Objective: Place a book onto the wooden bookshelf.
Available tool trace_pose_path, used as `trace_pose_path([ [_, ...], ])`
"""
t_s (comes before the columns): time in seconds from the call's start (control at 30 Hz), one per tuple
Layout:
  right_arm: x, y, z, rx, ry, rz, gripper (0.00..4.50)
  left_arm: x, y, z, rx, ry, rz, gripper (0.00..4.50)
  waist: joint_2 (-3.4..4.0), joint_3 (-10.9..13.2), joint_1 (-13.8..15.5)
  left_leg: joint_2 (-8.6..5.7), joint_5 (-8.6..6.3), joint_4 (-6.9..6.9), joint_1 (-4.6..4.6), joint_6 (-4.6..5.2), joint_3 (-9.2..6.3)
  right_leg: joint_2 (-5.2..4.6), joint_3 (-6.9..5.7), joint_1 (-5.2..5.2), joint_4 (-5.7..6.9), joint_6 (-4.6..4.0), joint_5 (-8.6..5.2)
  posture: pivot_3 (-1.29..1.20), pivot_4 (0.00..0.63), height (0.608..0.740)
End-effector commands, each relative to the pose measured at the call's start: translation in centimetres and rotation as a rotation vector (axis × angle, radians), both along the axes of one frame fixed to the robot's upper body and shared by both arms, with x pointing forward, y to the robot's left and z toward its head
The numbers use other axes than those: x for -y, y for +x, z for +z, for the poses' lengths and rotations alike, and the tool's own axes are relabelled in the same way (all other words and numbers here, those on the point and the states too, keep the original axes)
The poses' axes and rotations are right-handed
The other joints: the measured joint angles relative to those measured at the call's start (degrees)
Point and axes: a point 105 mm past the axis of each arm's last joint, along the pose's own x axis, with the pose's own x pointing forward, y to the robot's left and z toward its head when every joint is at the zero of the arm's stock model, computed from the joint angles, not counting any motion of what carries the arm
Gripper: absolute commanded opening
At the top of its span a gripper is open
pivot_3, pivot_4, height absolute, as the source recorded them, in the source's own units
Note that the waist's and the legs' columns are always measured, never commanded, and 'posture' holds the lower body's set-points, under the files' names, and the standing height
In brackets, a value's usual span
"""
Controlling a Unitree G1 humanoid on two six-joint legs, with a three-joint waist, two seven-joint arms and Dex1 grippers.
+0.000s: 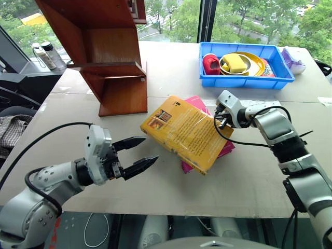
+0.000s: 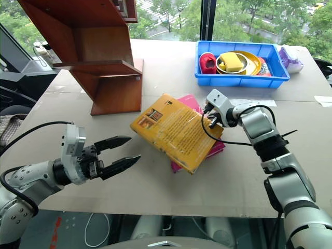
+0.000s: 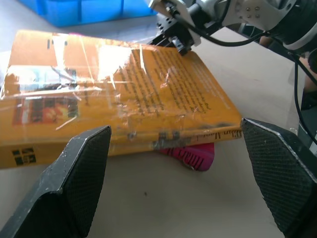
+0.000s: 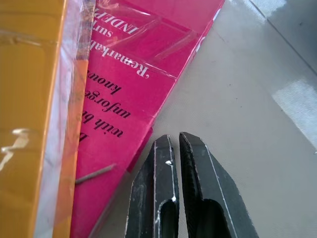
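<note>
I need to use my left gripper next on the yellow-orange book's spine, which sticks out over the pink book with a gap below. I need to grab the yellow-orange book by that spine (image 1: 174, 152) (image 3: 166, 140).
The book (image 1: 187, 132), thick and yellow-orange in glossy wrap, lies tilted on top of a pink book (image 1: 226, 149) in the middle of the table. My right gripper (image 1: 220, 118) is at the book's right edge. In the right wrist view its fingers (image 4: 158, 183) are shut with nothing between them, low over the table beside the pink cover (image 4: 133, 99). My left gripper (image 1: 150, 150) hovers open to the left of the book, pointing at its spine (image 3: 124, 139), apart from it. The wooden bookshelf (image 1: 111, 57) stands at the back left, its shelves bare.
A blue plastic tray (image 1: 246, 82) with a yellow bowl and a red item sits at the back right, a purple bag (image 1: 293, 59) beside it. Bottles (image 1: 44, 54) stand left of the bookshelf. Bare tabletop lies between the bookshelf and the books.
</note>
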Motion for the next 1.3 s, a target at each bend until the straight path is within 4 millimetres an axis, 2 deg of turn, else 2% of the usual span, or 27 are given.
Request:
trace_pose_path([
  [0.03, 4.7, -1.7, 4.6, 0.160, 0.029, 0.035, 1.17, -1.0, -0.1, -0.6, -0.087, -0.090, 0.085, 4.31, 0.01, 0.0, 0.7, -0.02, -0.02, 0.01, -0.01, 0.04, 0.00, -0.05, -0.02, 0.02, -0.04, 0.00, -0.01, 0.00, 0.150, 0.740],
  [0.07, 6.0, -3.0, 5.2, 0.167, 0.042, 0.069, 1.83, -1.1, -0.2, -1.0, -0.129, -0.121, 0.102, 4.31, -0.02, 0.0, 0.6, -0.03, -0.03, 0.01, -0.03, 0.06, 0.03, -0.07, -0.01, 0.02, -0.09, -0.05, -0.04, 0.00, 0.150, 0.740],
  [0.1, 6.8, -4.6, 6.0, 0.173, 0.075, 0.121, 2.00, -1.1, -0.3, -1.4, -0.165, -0.141, 0.114, 4.31, -0.04, 0.0, 0.6, -0.01, -0.04, 0.02, 0.01, 0.08, 0.05, -0.04, 0.01, 0.05, -0.09, -0.18, -0.11, 0.00, 0.150, 0.740],
  [0.13, 7.4, -6.2, 7.0, 0.174, 0.134, 0.165, 2.57, -1.0, -0.3, -1.7, -0.189, -0.155, 0.125, 4.31, -0.04, 0.0, 0.7, -0.01, -0.04, 0.01, 0.00, 0.08, 0.04, -0.03, 0.01, 0.05, -0.09, -0.19, -0.12, 0.00, 0.150, 0.740],
  [0.2, 8.0, -8.6, 8.3, 0.170, 0.223, 0.228, 3.14, -1.0, -0.3, -2.3, -0.261, -0.179, 0.149, 4.31, -0.03, 0.0, 0.9, 0.03, -0.05, -0.02, 0.04, 0.08, -0.06, 0.00, -0.08, 0.12, -0.09, -0.14, -0.14, 0.00, 0.150, 0.740],
  [0.27, 8.1, -11.0, 9.6, 0.165, 0.298, 0.295, 4.15, -0.9, 0.0, -2.4, -0.307, -0.219, 0.165, 4.31, -0.02, 0.0, 0.4, 0.13, -0.05, -0.01, 0.14, 0.08, -0.06, 0.01, -0.02, 0.17, -0.03, -0.14, -0.14, 0.00, 0.150, 0.740],
  [0.3, 8.0, -11.6, 9.9, 0.161, 0.321, 0.311, 4.46, -0.9, 0.1, -2.5, -0.321, -0.232, 0.173, 4.31, -0.02, 0.0, 0.2, 0.15, -0.04, 0.00, 0.16, 0.08, -0.08, 0.01, -0.03, 0.17, 0.00, -0.15, -0.14, 0.00, 0.150, 0.740],
  [0.4, 7.9, -13.5, 10.4, 0.162, 0.391, 0.338, 4.49, -0.8, 1.0, -3.1, -0.409, -0.345, 0.232, 4.31, -0.02, 0.0, 0.0, 0.22, -0.04, 0.04, 0.40, 0.07, -0.07, 0.01, 0.02, 0.36, 0.07, -0.18, -0.13, 0.00, 0.150, 0.740],
  [0.5, 7.2, -14.4, 10.5, 0.166, 0.420, 0.357, 4.49, -0.2, 1.6, -3.3, -0.506, -0.460, 0.257, 4.31, -0.06, 0.0, 0.0, 0.22, -0.04, 0.04, 0.59, 0.06, -0.06, -0.07, 0.04, 0.58, 0.07, -0.18, -0.14, 0.00, 0.150, 0.740],
  [0.57, 6.7, -14.8, 10.8, 0.166, 0.446, 0.375, 4.49, 0.8, 1.6, -3.4, -0.577, -0.525, 0.229, 4.31, -0.07, 0.0, 0.0, 0.21, -0.04, 0.04, 0.58, 0.06, -0.05, -0.11, 0.06, 0.57, 0.07, -0.19, -0.13, 0.00, 0.150, 0.740],
  [0.67, 5.9, -15.1, 11.7, 0.187, 0.485, 0.401, 4.49, 1.9, 2.1, -4.4, -0.677, -0.560, 0.235, 4.31, -0.06, 0.0, 0.4, 0.17, -0.04, 0.03, 0.56, 0.06, -0.05, -0.18, 0.09, 0.57, 0.06, -0.21, -0.13, 0.00, 0.150, 0.740],
  [0.83, 4.9, -15.4, 12.8, 0.214, 0.528, 0.431, 4.49, 3.0, 4.4, -4.9, -0.749, -0.679, 0.250, 4.31, -0.10, 0.0, 1.0, 0.09, -0.04, 0.06, 0.42, 0.07, -0.15, -0.19, 0.07, 0.55, -0.02, -0.23, -0.12, 0.00, 0.150, 0.740],
  [0.97, 4.7, -15.6, 12.2, 0.198, 0.537, 0.423, 4.49, 4.3, 6.1, -5.9, -0.773, -0.705, 0.257, 4.31, -0.08, 0.0, 1.6, 0.04, -0.03, 0.06, 0.32, 0.07, -0.16, -0.08, 0.01, 0.51, -0.09, -0.24, -0.11, 0.00, 0.150, 0.740],
  [1.2, 4.4, -15.3, 11.7, 0.195, 0.528, 0.399, 4.49, 7.1, 7.3, -6.3, -0.807, -0.738, 0.201, 4.31, -0.06, -0.1, 1.8, -0.07, -0.03, 0.13, 0.24, 0.10, -0.20, -0.07, -0.11, 0.54, -0.13, -0.23, -0.11, 0.00, 0.150, 0.740],
  [1.23, 4.6, -15.2, 11.8, 0.194, 0.527, 0.399, 4.50, 7.7, 7.2, -6.0, -0.816, -0.761, 0.174, 3.91, -0.06, -0.1, 1.7, -0.07, -0.03, 0.13, 0.25, 0.10, -0.21, -0.07, -0.11, 0.54, -0.12, -0.23, -0.11, 0.00, 0.150, 0.740],
  [1.3, 4.7, -14.9, 11.9, 0.193, 0.522, 0.399, 4.50, 8.5, 6.9, -5.7, -0.832, -0.776, 0.124, 3.50, -0.06, -0.1, 1.6, -0.07, -0.03, 0.13, 0.24, 0.10, -0.22, -0.06, -0.11, 0.54, -0.12, -0.23, -0.11, 0.00, 0.150, 0.740],
])
